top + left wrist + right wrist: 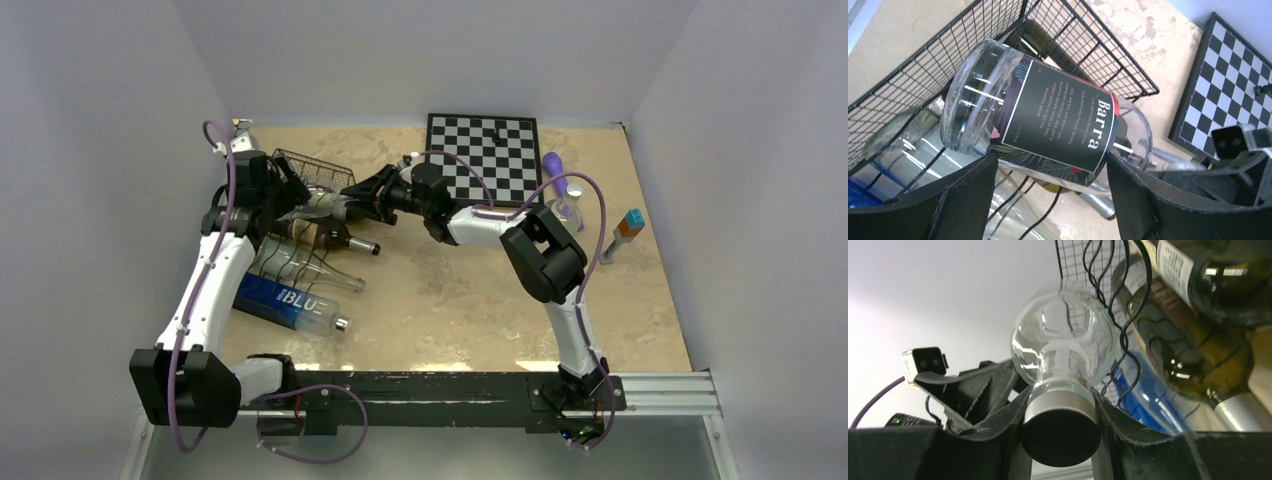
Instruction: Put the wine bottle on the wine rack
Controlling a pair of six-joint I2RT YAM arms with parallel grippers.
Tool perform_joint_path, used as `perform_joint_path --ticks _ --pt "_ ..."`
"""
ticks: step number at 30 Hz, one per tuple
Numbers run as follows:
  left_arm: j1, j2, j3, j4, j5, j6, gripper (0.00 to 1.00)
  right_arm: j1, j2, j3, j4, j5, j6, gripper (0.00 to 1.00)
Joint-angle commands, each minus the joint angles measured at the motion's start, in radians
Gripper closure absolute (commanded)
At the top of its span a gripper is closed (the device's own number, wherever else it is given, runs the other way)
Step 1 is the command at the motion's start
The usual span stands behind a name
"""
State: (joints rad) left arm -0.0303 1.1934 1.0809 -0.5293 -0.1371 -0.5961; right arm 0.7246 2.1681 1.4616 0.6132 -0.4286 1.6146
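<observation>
I need to line the wine bottle [322,203] up with the rack's bottles by moving my right gripper about 10 cm back toward its base and about 5 cm to the left first; the bottle is crooked above the rack and would fall if released now.
The wine bottle [1048,120] is clear glass with a dark "Barra" label, and it hangs tilted over the black wire wine rack [898,90]. My right gripper [1060,402] is shut on its neck just behind the black cap [1060,405]. My left gripper [1050,159] stands open, its fingertips [983,175] at the bottle's body, which lies lengthwise across the gap. In the top view the bottle [322,203] sits between the left gripper [297,205] and the right gripper [347,208], above the rack [305,165].
A dark bottle [340,240] and a clear bottle [320,272] lie in the rack, with a blue-labelled bottle [285,302] at its near side. The chessboard [483,155] lies at the back. A purple object [553,163] and an orange-and-blue item [628,228] stand at the right.
</observation>
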Motion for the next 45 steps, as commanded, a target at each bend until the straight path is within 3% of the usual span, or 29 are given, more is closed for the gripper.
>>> perform_joint_path --ticks 1,19,37,45 --pt "0.010 0.054 0.028 0.077 0.005 0.047 0.18 0.045 -0.060 -0.047 0.115 -0.095 0.188 1.00" --pt "0.012 0.099 0.033 0.063 -0.039 0.115 0.16 0.172 0.066 0.027 0.171 -0.148 0.395 1.00" --pt "0.015 0.084 0.045 0.035 -0.027 0.117 0.15 0.176 0.176 -0.010 0.165 -0.173 0.485 0.99" --pt "0.017 0.042 0.056 0.026 -0.021 0.116 0.13 0.156 0.121 -0.044 0.102 -0.166 0.434 0.46"
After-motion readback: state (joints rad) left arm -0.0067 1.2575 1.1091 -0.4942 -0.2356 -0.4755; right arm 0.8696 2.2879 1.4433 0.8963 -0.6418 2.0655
